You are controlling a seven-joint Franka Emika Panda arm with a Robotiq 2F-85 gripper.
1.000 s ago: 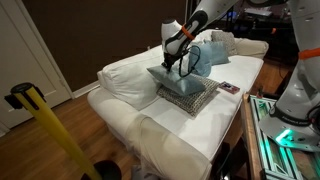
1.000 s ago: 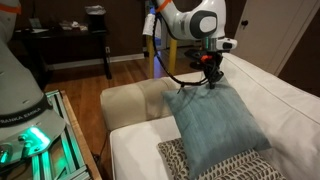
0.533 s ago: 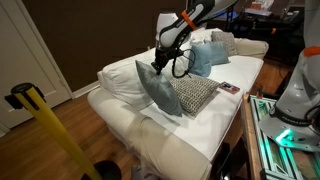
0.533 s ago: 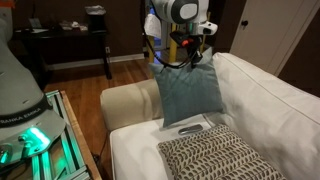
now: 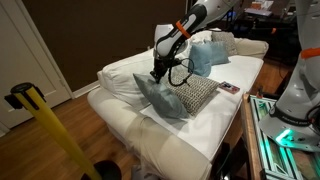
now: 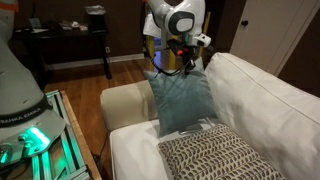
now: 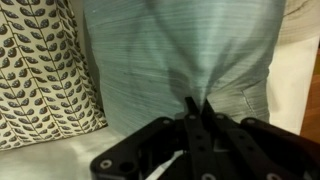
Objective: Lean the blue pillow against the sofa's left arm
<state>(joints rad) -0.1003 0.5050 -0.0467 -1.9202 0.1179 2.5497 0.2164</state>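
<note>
The blue pillow's top edge is above the sofa's arm and the pillow already tilts toward that arm, so my gripper should open next and let the pillow drop against it.
The blue pillow (image 6: 180, 100) stands on edge on the sofa seat, lifted by its top edge, between the patterned pillow (image 6: 220, 158) and the sofa's left arm (image 6: 125, 103). It also shows in an exterior view (image 5: 158, 97) and fills the wrist view (image 7: 180, 55). My gripper (image 6: 186, 66) is shut on the pillow's top edge, pinching the fabric; it shows in an exterior view (image 5: 156, 72) and in the wrist view (image 7: 197, 103). The pillow's lower corner rests on the seat close to the arm.
The grey-and-white patterned pillow (image 5: 195, 94) lies flat beside the blue one. A second light-blue pillow (image 5: 208, 55) leans at the far end. A big white back cushion (image 6: 265, 105) runs along the back. A small dark object (image 5: 229, 88) lies on the seat edge.
The blue pillow was lifted off the patterned pillow, turned upright and carried towards the sofa's left arm; it now hangs a little lower and closer to the arm.
</note>
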